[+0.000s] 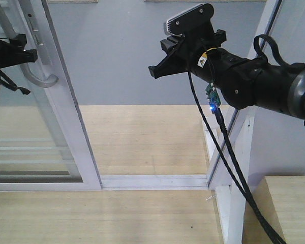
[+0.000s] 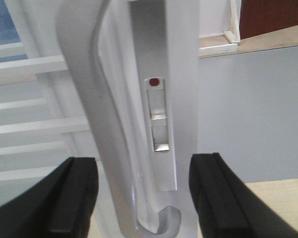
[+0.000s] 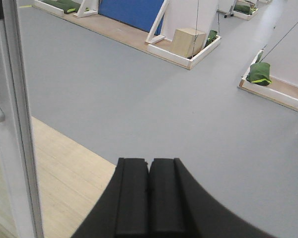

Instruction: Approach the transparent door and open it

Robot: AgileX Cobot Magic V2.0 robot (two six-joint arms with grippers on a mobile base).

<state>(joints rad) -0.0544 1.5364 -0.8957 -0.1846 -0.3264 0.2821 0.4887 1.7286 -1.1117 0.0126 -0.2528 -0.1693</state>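
Note:
The left gripper should back away from the door's curved silver handle next, as the transparent door (image 1: 66,117) already stands wide open.
The transparent door (image 1: 66,117) stands at the left in the front view. It is a glass panel in a white frame with thin white bars low down. Its curved silver handle (image 1: 38,76) is on the upright. My left gripper (image 1: 25,51) is at that handle. In the left wrist view the handle (image 2: 94,124) runs down between the black fingers (image 2: 74,198), hook end lowest, and the left gripper (image 2: 146,198) is open with gaps on both sides. My right gripper (image 1: 160,68) hovers mid-air over the doorway. In its own view the right gripper (image 3: 149,193) is shut on nothing.
A lock plate with a red dot (image 2: 156,124) sits beside the handle. A gap of wooden floor (image 1: 147,142) lies between the door's upright and the white right-hand frame (image 1: 234,147). A wooden box (image 1: 287,208) is at bottom right. Beyond lie grey floor (image 3: 164,99) and green bags (image 3: 260,74).

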